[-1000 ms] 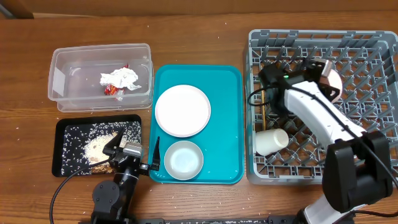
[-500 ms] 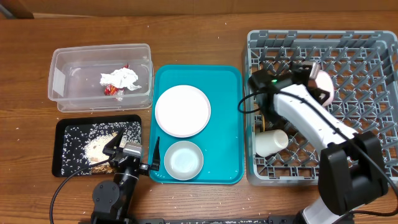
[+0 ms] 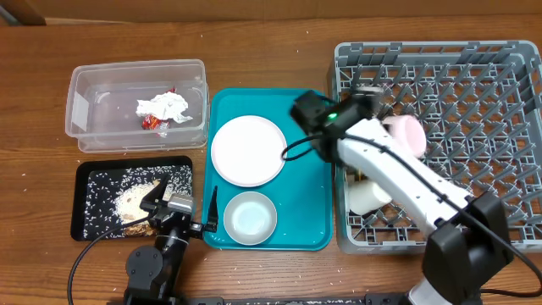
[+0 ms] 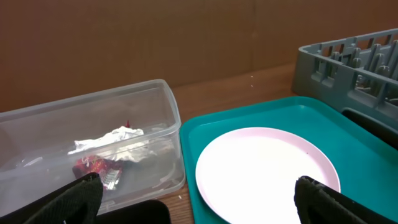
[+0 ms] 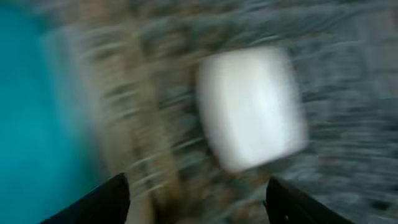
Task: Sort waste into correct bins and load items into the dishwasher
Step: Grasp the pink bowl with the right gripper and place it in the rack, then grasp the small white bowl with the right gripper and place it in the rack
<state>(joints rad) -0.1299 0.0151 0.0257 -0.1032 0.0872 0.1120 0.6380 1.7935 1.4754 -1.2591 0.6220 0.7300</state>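
Note:
I should next use my right gripper to pinch the small pale bowl (image 3: 250, 217) by its rim on the side facing the rack, to load it tilted among the pegs.
The pale pink plate (image 3: 248, 151) and a small pale bowl (image 3: 250, 217) sit on the teal tray (image 3: 309, 212). A white cup (image 3: 370, 193) lies on its side in the grey dish rack (image 3: 474, 76), and a small pale pink vessel (image 3: 406, 131) rests free among the pegs. My right gripper (image 3: 373, 100) hovers over the rack's left edge. In the blurred right wrist view the right gripper (image 5: 198, 202) is open and empty, with a white cup-shaped item (image 5: 252, 109) ahead. My left gripper (image 3: 182, 207) stands wide open and empty, facing the plate (image 4: 267, 168).
The clear tub (image 3: 85, 80) holds a crumpled napkin (image 3: 163, 106) and a red wrapper (image 3: 152, 124). In the left wrist view the napkin (image 4: 109, 140) shows through the tub wall. The black tray (image 3: 93, 174) holds rice (image 3: 135, 203). Brown sticks (image 5: 112, 124) lie beside the white item.
My right gripper has opened and let go of the pale pink vessel, which now lies in the rack. The right arm has swung left toward the teal tray. The left arm is unmoved.

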